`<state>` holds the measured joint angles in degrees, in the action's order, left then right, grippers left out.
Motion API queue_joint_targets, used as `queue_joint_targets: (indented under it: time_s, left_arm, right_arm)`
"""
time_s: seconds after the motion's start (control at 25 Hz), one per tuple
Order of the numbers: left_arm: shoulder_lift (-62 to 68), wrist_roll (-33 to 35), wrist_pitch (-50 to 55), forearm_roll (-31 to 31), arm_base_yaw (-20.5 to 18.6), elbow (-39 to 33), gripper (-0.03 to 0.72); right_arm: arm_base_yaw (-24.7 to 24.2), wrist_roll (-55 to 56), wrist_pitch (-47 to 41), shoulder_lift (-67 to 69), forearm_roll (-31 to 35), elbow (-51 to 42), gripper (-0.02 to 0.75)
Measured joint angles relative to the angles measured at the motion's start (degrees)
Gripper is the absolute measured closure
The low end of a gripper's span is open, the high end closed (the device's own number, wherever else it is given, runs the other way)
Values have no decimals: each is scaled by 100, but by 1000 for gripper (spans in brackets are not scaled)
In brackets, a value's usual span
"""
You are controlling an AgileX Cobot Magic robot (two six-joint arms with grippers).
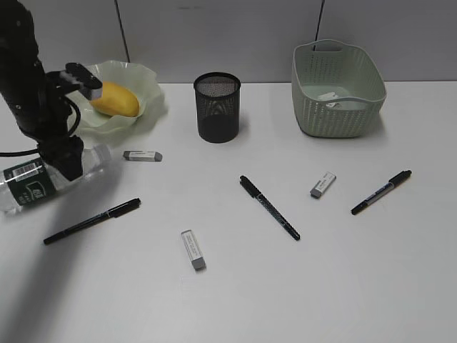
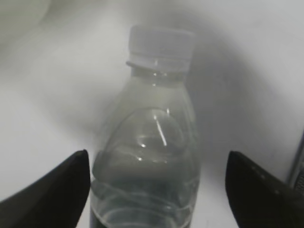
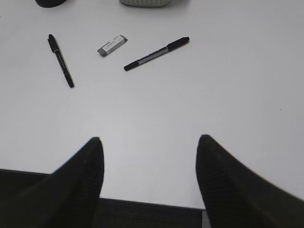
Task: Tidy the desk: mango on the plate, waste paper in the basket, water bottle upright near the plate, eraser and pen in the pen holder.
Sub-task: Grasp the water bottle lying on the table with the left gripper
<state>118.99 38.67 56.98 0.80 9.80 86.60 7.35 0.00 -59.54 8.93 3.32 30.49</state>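
The water bottle needs to be set upright near the plate, so my left gripper should grab it by its body [image 2: 145, 161] next.
The water bottle [image 1: 28, 187] lies on its side at the desk's [image 1: 300, 286] left edge. In the left wrist view the water bottle [image 2: 152, 142] points its white cap away. My left gripper [image 2: 157, 154] stands open astride its body, with a gap on the right side. The mango [image 1: 114, 100] rests on the plate [image 1: 146, 82]. Waste paper [image 1: 330, 96] lies in the basket [image 1: 337, 107]. Three erasers [image 1: 143, 155] [image 1: 323, 184] [image 1: 193, 250] and three pens [image 1: 93, 221] [image 1: 269, 207] [image 1: 381, 191] lie around the pen holder [image 1: 216, 107]. My right gripper [image 3: 151, 137] hangs open and empty.
The right wrist view shows the desk's near edge [image 3: 142, 202] under the open fingers, with two pens [image 3: 61, 60] [image 3: 156, 53] and an eraser [image 3: 112, 45] farther off. The left arm [image 1: 32, 100] reaches over the bottle.
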Motion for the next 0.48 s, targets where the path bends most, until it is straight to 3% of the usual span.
queue_joint_targets:
  time_s: [0.32, 0.48]
  left_arm:
    - [362, 37, 0, 432, 0, 22, 16]
    - [394, 37, 72, 533, 0, 29, 103]
  right_arm:
    - [0, 0, 0, 0, 0, 0, 253]
    - [0, 0, 0, 0, 0, 0, 256]
